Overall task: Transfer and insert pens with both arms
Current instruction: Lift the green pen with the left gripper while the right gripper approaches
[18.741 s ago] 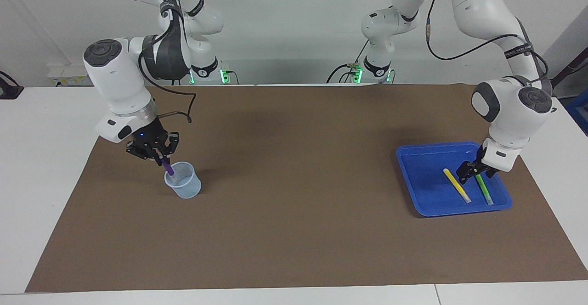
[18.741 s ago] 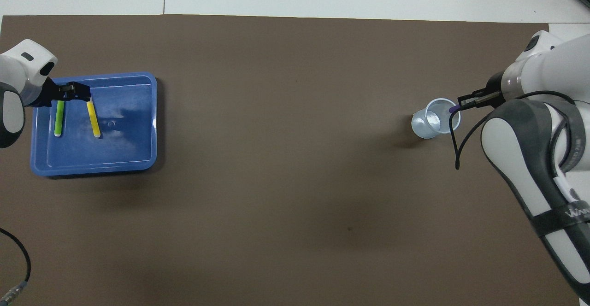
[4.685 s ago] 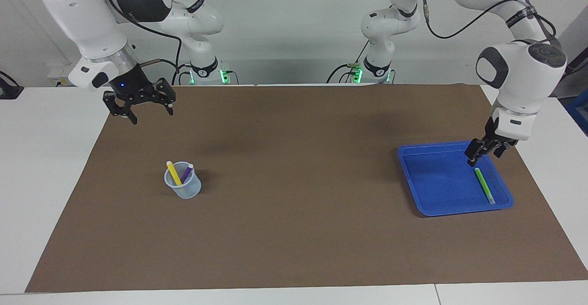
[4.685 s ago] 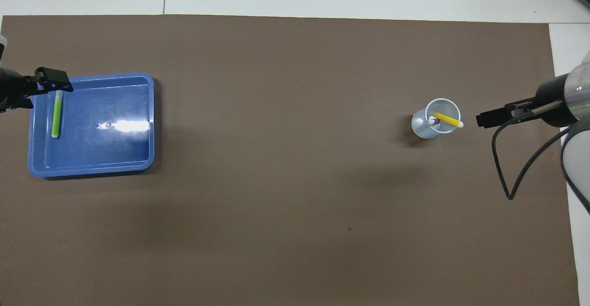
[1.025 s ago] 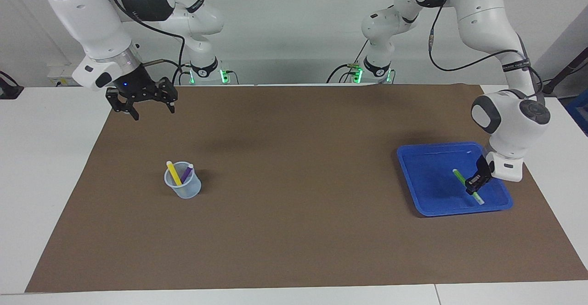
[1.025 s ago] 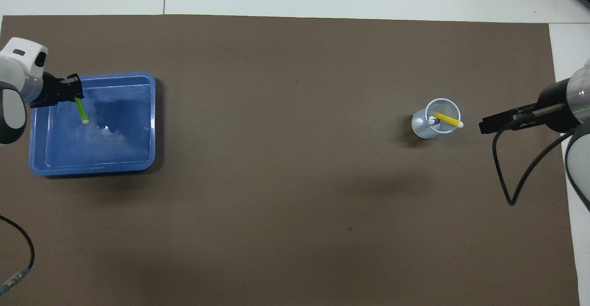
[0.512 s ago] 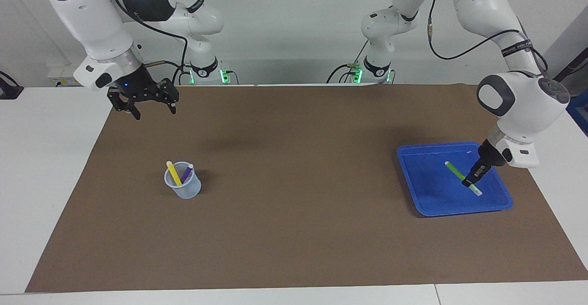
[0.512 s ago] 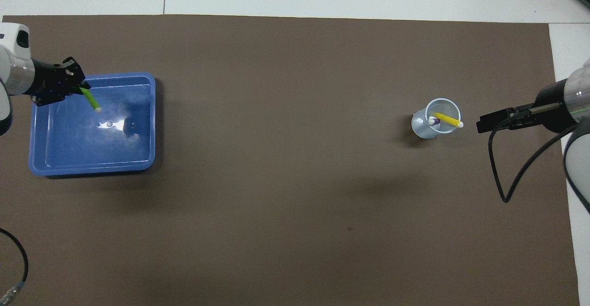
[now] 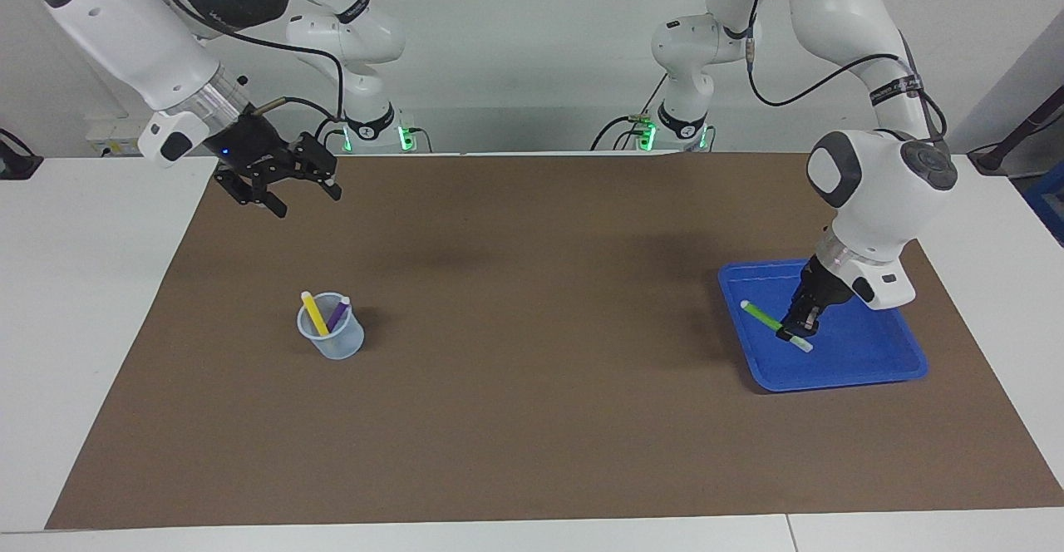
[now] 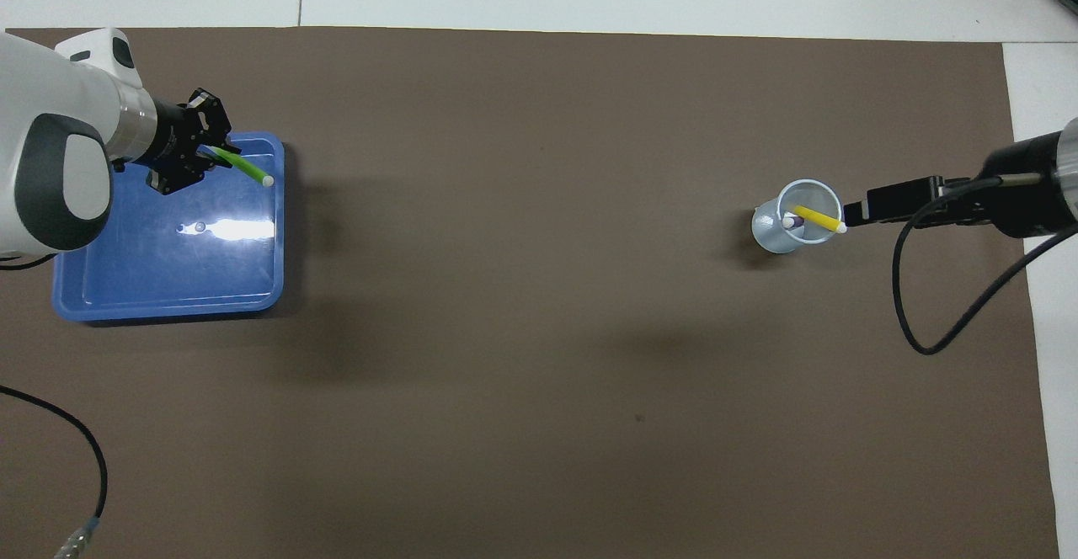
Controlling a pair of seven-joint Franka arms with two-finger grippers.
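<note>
The green pen needs to go into the cup (image 10: 779, 235). My right gripper will grab the pen by its green end (image 10: 242, 166) next.
My left gripper (image 9: 800, 327) is shut on the green pen (image 9: 761, 315), which it holds slanted in the air over the blue tray (image 9: 864, 357). From overhead, the green pen (image 10: 246, 167) sticks out of the left gripper (image 10: 215, 155) over the tray's (image 10: 168, 277) edge toward the table's middle. The yellow pen (image 9: 314, 312) and the purple pen (image 9: 337, 312) lean in a clear cup (image 9: 332, 342) toward the right arm's end. My right gripper (image 9: 304, 200) hangs open and empty over the brown mat, apart from the cup (image 10: 779, 235).
A brown mat (image 9: 532, 386) covers most of the white table. The blue tray holds nothing else. A black cable (image 10: 918, 306) loops down from the right arm's wrist.
The left gripper has lifted the green pen off the tray floor and carried it toward the table's middle. The right gripper has shifted a little toward the middle too, still open.
</note>
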